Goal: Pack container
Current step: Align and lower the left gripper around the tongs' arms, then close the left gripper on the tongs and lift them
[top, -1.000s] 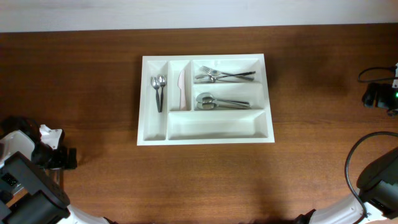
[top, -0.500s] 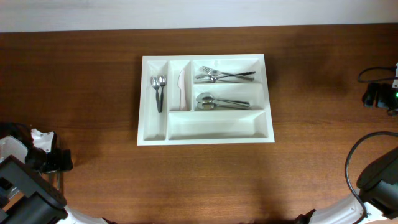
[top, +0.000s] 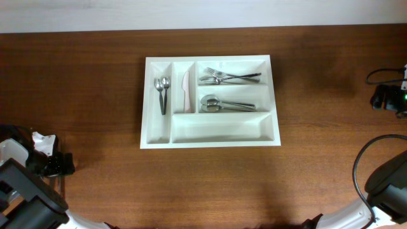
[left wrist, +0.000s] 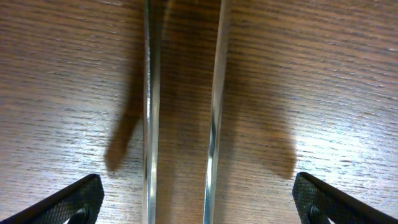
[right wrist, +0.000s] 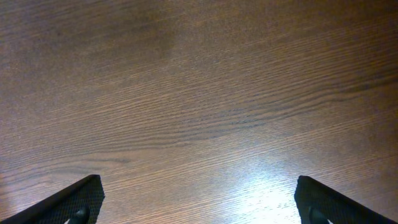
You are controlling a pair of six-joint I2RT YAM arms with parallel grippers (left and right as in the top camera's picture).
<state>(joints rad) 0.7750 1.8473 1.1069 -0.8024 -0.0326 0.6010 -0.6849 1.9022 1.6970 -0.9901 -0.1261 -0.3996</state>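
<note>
Both metal handles lie between my left gripper's fingers, so it is now time for my left gripper to close. Closing now would catch both.
The white container (top: 210, 144) sits in the middle of the table. Its left upright slot holds two small spoons (top: 162, 92), and a pale knife (top: 186, 92) lies in the slot beside it. Forks (top: 226, 77) fill the top long slot, larger spoons (top: 222, 104) the middle one, and the bottom long slot is bare. My left gripper (left wrist: 199, 208) is open, low over the wood at the table's front left. Two shiny metal handles (left wrist: 149, 124) lie side by side between its fingers (left wrist: 74, 202), untouched. My right gripper (right wrist: 199, 208) is open over bare wood.
My right gripper, with its cable, is at the right edge of the table. A black cable loop (top: 360, 166) runs by the right arm at the front right. The left arm (top: 25, 184) fills the front left corner.
The left arm drew back a little toward the front left corner, then stopped. The container, its cutlery and the right arm have not moved.
</note>
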